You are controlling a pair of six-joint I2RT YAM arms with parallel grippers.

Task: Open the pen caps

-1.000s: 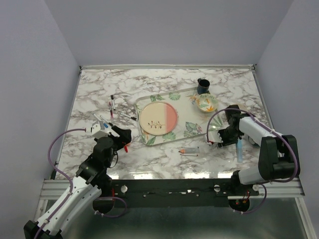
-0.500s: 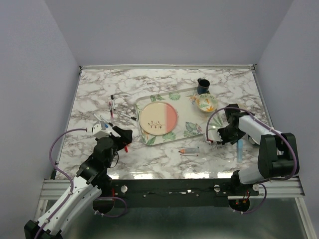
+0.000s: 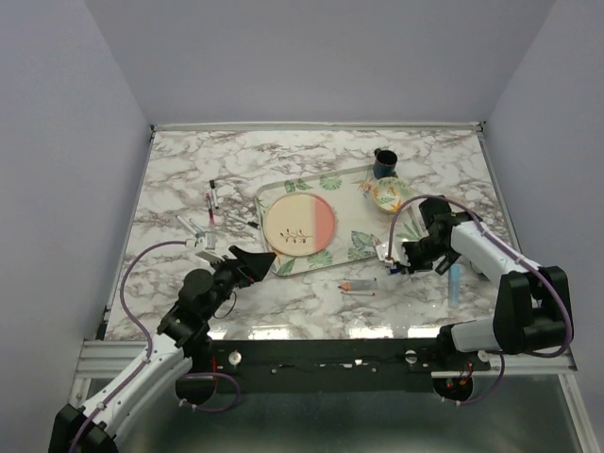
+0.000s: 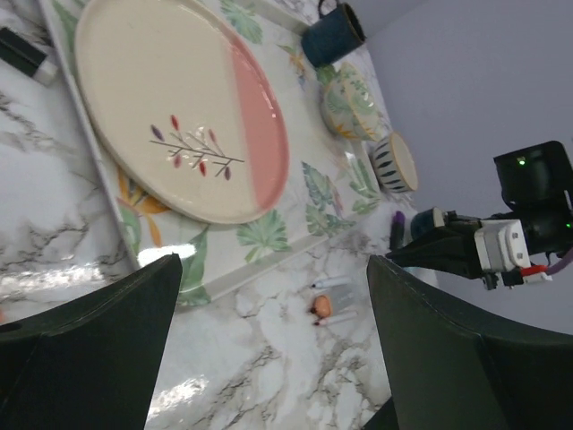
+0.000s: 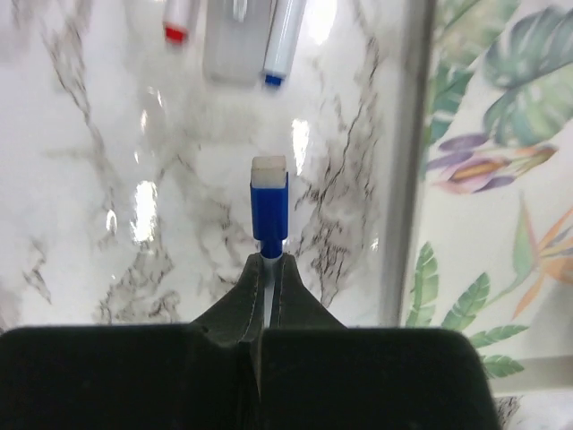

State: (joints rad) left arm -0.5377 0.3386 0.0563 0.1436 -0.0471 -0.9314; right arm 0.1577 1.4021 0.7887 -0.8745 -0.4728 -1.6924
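My left gripper should next grab the blue cap (image 3: 394,271) past my right gripper's fingertips, then pull it off the pen.
My right gripper (image 5: 269,260) is shut on a thin white pen just behind its blue cap (image 5: 269,204), which sticks out past the fingertips above the marble. In the top view that gripper (image 3: 391,259) hovers by the tray's right corner. Two small pens (image 3: 359,285) lie on the table just beyond it, one red-tipped (image 5: 176,18) and one blue-tipped (image 5: 285,40). My left gripper (image 4: 273,262) is open with nothing between its fingers, and it faces those pens and an orange cap (image 4: 320,306). In the top view the left gripper (image 3: 255,259) is lifted near the tray's front left corner.
A leaf-print tray (image 3: 283,265) holds a cream and pink plate (image 3: 299,225), a dark mug (image 3: 384,163) and a patterned bowl (image 3: 391,194). More pens (image 3: 212,198) lie left of the tray. A light-blue highlighter (image 3: 453,283) lies by the right arm and a purple one (image 4: 397,228) by the tray.
My right gripper has closed on the blue-capped pen and moved left with it. The left arm has swung right and forward, away from the pens at the left.
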